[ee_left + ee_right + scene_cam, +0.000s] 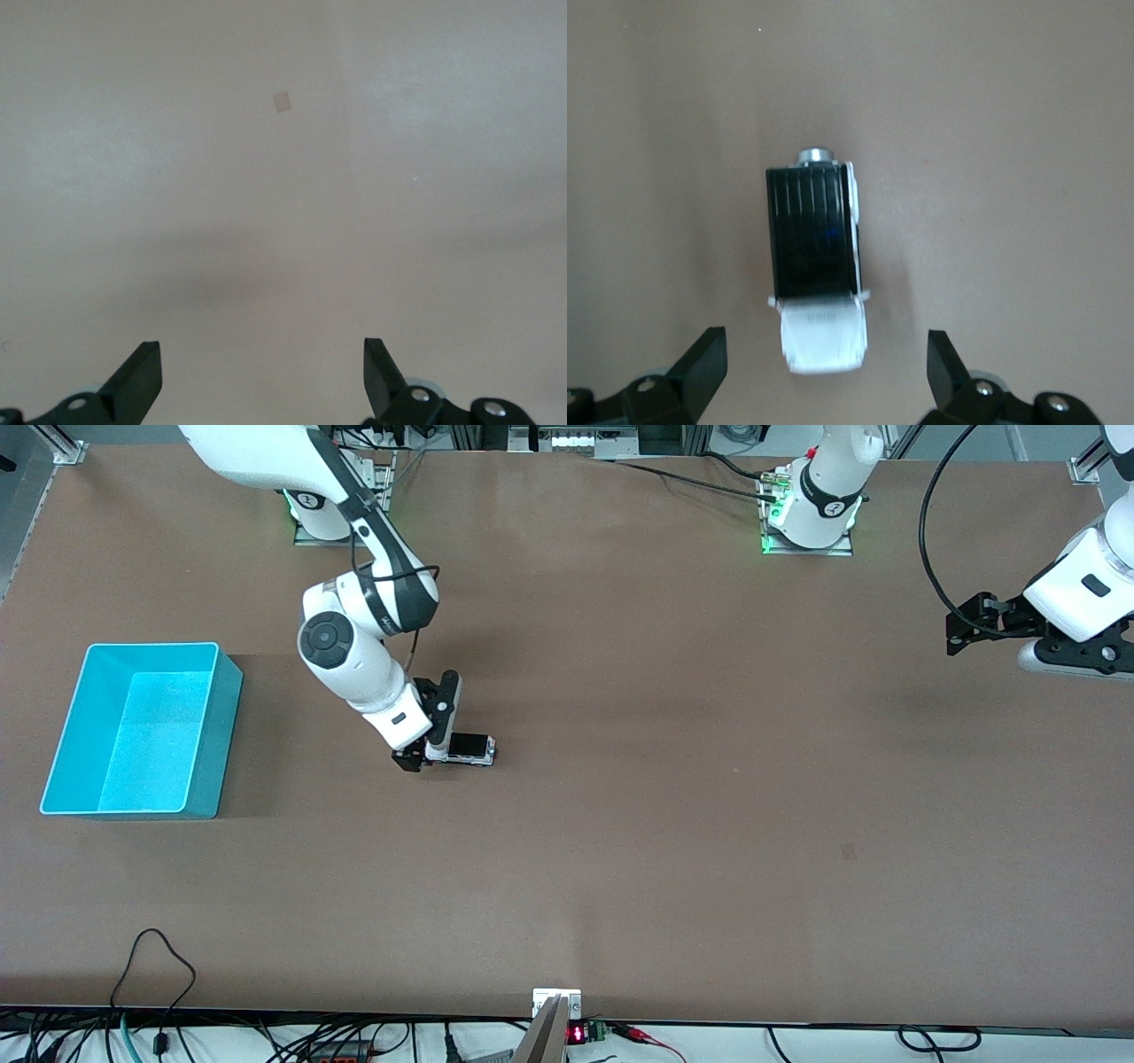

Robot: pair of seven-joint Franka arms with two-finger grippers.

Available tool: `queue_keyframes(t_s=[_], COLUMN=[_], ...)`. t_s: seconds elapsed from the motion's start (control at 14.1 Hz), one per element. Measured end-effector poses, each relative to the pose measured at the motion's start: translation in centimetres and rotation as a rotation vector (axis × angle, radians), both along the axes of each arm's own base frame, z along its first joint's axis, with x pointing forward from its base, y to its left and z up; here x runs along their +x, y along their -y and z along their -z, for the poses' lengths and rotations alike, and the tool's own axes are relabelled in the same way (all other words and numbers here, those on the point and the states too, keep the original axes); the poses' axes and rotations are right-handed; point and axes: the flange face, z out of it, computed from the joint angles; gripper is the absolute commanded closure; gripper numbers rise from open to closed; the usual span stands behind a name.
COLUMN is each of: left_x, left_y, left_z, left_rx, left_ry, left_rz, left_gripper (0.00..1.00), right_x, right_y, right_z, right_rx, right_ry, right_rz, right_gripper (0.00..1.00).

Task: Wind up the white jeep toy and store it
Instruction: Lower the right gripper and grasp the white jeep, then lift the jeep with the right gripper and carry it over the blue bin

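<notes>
My right gripper isn't ready to close yet and has to move toward the black roof panel (813,232) first. Its fingers are by the white hood (824,338), short of the panel, so they would miss if they closed now.
The white jeep toy (469,748) stands on the brown table, small and boxy with a black roof panel. In the right wrist view the jeep (819,283) lies between the open fingers, its white hood end toward the gripper, with gaps on both sides. My right gripper (423,760) is low at the jeep's end that faces the cyan bin, open, not touching it. My left gripper (961,629) is open and empty, up over the table's left-arm end, waiting; the left wrist view (261,354) shows only bare table.
An empty cyan bin (84,731) stands at the right arm's end of the table, well apart from the jeep. Cables run along the table edge nearest the front camera. A small pale patch (848,852) marks the table surface.
</notes>
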Motion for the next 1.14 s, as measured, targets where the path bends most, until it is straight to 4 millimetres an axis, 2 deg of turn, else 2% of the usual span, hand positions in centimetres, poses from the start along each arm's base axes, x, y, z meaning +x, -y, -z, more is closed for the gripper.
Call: queue_keyframes(t_s=[0.28,0.57,0.64,0.71,0.78,1.06,1.14], left_x=[0.0,0.0,0.0,0.0,0.0,0.0,0.0], left_y=[0.0,0.0,0.0,0.0,0.0,-0.1,-0.1], left_z=[0.0,0.0,0.0,0.0,0.0,0.0,0.0], left_rx=[0.000,0.000,0.000,0.000,0.000,0.000,0.000], left_ry=[-0.001,-0.004,-0.004,-0.004,-0.004,-0.005,-0.005], left_rz=[0.000,0.000,0.000,0.000,0.000,-0.002,-0.002], left_gripper=[0.00,0.00,0.00,0.00,0.00,0.00,0.00], right_x=[-0.1,-0.9,-1.1,-1.2,-1.2,-1.0,-1.0], right_y=[-0.6,-2.2,-2.6,-2.8,-2.8,-2.7,-2.7], right_z=[2.8,2.9,2.9,2.9,2.9,2.7,2.6], right_rx=[0.009,0.017,0.018,0.019,0.020,0.021,0.022], right_ry=[0.029,0.030,0.031,0.032,0.033,0.037,0.039], right_rz=[0.009,0.032,0.033,0.033,0.033,0.035,0.035], right_gripper=[0.00,0.00,0.14,0.35,0.51,0.95,1.00])
